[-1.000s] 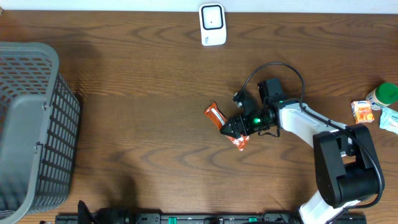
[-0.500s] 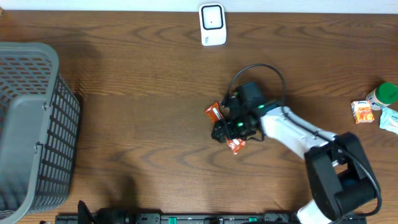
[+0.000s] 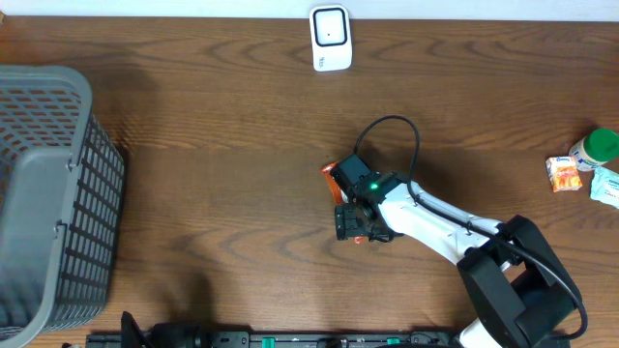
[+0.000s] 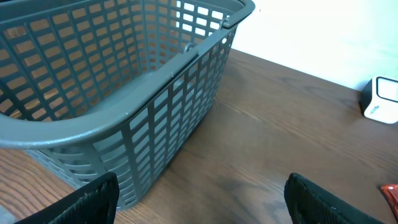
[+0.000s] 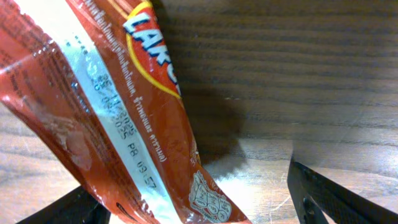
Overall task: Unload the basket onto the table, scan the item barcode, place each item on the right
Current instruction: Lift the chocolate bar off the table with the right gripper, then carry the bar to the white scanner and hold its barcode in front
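Observation:
The robot should next use its right gripper to grab the orange-red snack packet (image 3: 330, 174) (image 5: 112, 112) near its middle, so the rest of the packet's printed date side stays uncovered for the barcode scan.
An orange-red snack packet (image 5: 112, 112) lies on the wooden table, its printed date strip facing the right wrist camera. My right gripper (image 5: 199, 208) is open and straddles the packet's lower end; bare table shows between the packet and the right finger (image 5: 329, 196). From overhead, the right gripper (image 3: 353, 222) covers most of the packet (image 3: 330, 174), leaving only an orange tip visible. The white barcode scanner (image 3: 330, 39) stands at the table's far edge. My left gripper (image 4: 205, 202) is open over bare wood, holding nothing.
A grey mesh basket (image 3: 48, 193) sits at the table's left edge, close to the left gripper (image 4: 124, 81). Small items lie at the far right: an orange carton (image 3: 564, 174), a green-capped bottle (image 3: 595, 148) and a pale packet (image 3: 606, 187).
My right arm swung left and toward the near edge, lowering over the packet, which is now mostly covered from overhead. The left gripper has not moved.

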Robot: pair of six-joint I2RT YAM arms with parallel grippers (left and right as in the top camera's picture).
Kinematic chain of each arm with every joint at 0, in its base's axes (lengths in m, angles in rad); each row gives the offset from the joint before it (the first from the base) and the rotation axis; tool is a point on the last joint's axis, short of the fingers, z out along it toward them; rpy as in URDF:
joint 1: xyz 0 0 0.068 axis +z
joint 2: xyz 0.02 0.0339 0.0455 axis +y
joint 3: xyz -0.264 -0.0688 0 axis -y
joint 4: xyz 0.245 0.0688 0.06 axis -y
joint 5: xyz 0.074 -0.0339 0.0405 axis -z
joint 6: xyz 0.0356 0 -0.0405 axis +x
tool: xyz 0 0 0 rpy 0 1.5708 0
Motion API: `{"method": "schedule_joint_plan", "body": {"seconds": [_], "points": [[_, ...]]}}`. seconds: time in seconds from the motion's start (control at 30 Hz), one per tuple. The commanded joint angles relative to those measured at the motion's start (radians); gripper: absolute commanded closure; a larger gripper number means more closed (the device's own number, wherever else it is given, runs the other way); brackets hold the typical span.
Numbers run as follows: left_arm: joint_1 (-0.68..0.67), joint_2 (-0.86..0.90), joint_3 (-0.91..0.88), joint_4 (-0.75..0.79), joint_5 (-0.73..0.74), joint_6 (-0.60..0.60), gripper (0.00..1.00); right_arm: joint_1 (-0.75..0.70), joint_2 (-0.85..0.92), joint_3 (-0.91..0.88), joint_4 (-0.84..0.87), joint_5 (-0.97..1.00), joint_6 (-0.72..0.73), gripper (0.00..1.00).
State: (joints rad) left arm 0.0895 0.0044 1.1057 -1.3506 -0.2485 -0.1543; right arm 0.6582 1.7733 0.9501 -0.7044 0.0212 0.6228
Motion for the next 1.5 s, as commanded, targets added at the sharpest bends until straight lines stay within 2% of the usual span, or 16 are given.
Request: {"method": "schedule_joint_plan", "body": {"seconds": [0.0,0.1,0.17,0.43,0.5,0.6,0.67,0.7,0.73,0.9,1.07,1.33,1.47], "points": [[-0.003,-0.001,0.000,0.001,0.002,-0.001,0.14,0.003,0.142,-0.135,0.050,-0.148,0.031,0.14],[-0.003,-0.001,0.000,0.001,0.002,-0.001,0.15,0.003,0.142,-0.135,0.162,-0.266,-0.113,0.12],[-0.003,-0.001,0.000,0.001,0.002,-0.001,0.15,0.003,0.142,-0.135,0.225,-0.319,-0.193,0.01],[-0.003,-0.001,0.000,0.001,0.002,-0.001,0.15,-0.029,0.142,-0.163,0.222,-0.349,-0.220,0.03],[-0.003,-0.001,0.000,0.001,0.002,-0.001,0.15,-0.037,0.142,-0.189,0.223,-0.349,-0.220,0.08],[-0.003,-0.001,0.000,0.001,0.002,-0.001,0.15,-0.048,0.142,-0.238,0.242,-0.369,-0.220,0.30],[-0.003,-0.001,0.000,0.001,0.002,-0.001,0.15,-0.056,0.142,-0.277,0.276,-0.381,-0.214,0.58],[-0.003,-0.001,0.000,0.001,0.002,-0.001,0.15,-0.062,0.142,-0.291,0.296,-0.393,-0.208,0.82],[-0.003,-0.001,0.000,0.001,0.002,-0.001,0.15,-0.069,0.142,-0.299,0.312,-0.415,-0.209,0.99],[-0.003,-0.001,0.000,0.001,0.002,-0.001,0.15,-0.119,0.136,-0.282,0.337,-0.453,-0.208,0.99],[-0.003,-0.001,0.000,0.001,0.002,-0.001,0.14,-0.157,0.062,-0.204,0.288,-0.453,-0.233,0.99],[-0.003,-0.001,0.000,0.001,0.002,-0.001,0.15,-0.134,-0.300,-0.151,0.194,-0.414,-0.240,0.99],[-0.003,-0.001,0.000,0.001,0.002,-0.001,0.15,-0.097,-0.506,-0.151,0.137,-0.369,-0.288,0.99]]}}
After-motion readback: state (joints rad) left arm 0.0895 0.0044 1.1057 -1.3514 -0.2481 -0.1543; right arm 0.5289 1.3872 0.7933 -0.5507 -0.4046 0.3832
